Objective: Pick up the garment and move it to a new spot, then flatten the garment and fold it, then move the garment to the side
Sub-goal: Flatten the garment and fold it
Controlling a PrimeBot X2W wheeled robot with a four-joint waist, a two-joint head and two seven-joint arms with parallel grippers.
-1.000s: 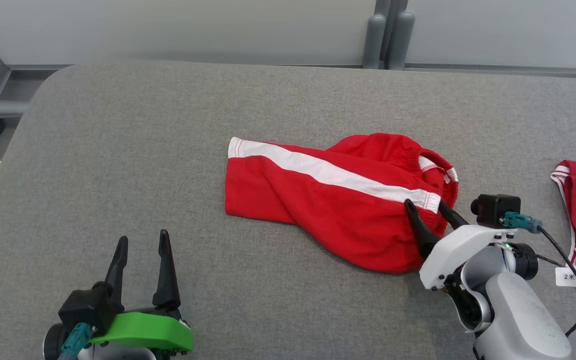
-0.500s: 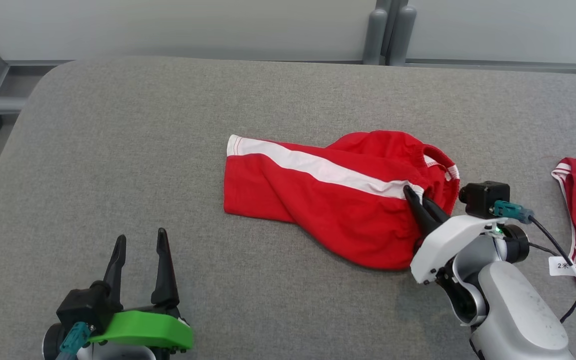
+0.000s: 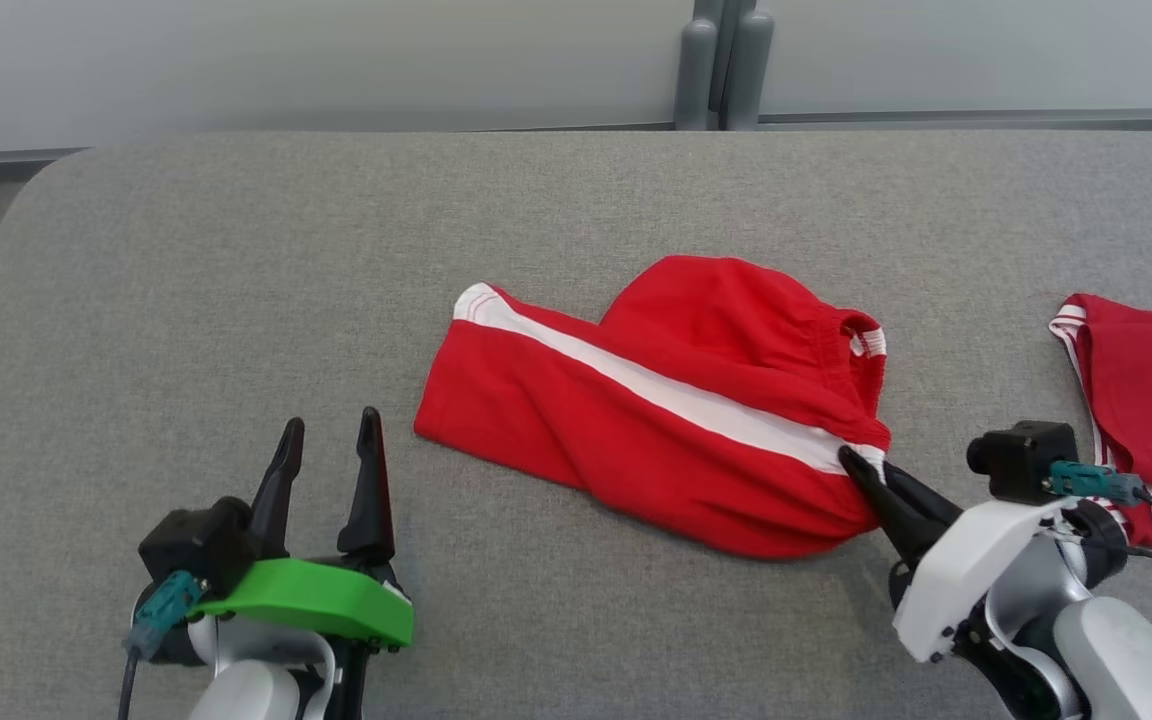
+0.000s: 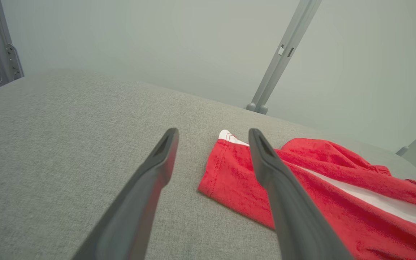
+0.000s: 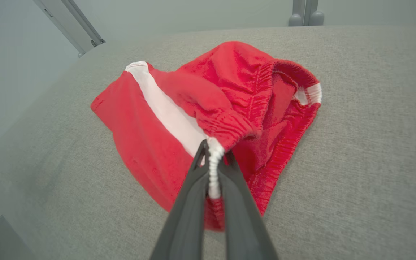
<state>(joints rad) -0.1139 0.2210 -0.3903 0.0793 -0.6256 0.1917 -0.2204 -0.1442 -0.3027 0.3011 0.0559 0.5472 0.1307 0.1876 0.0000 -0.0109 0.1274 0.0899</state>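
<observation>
The left gripper next needs to take the leg of the shorts [image 3: 560, 420] by the hem corner at the white stripe's end [image 3: 477, 301], because the leg lies flat and slack.
The garment [image 3: 656, 420] is a pair of red shorts with a white side stripe, lying crumpled mid-table; it also appears as the garment [image 5: 179, 115] and the garment [image 4: 320, 195] in the wrist views. My right gripper [image 3: 861, 468] is shut on the white end of its waistband at the garment's right edge; in the right wrist view the right gripper [image 5: 213, 151] pinches that white band between its fingers. My left gripper [image 3: 328, 435] stands open at the lower left, apart from the cloth. In its own view the left gripper [image 4: 211, 135] points at the garment's hem corner.
The grey padded table [image 3: 236, 280] carries everything. A second red garment with white trim [image 3: 1146, 390] lies at the right edge, close to my right wrist. Grey posts [image 3: 721, 65] stand behind the table's far edge.
My right gripper shut on the garment's waistband and drew it toward the table's near edge. The head camera also shifted. The left gripper stayed open.
</observation>
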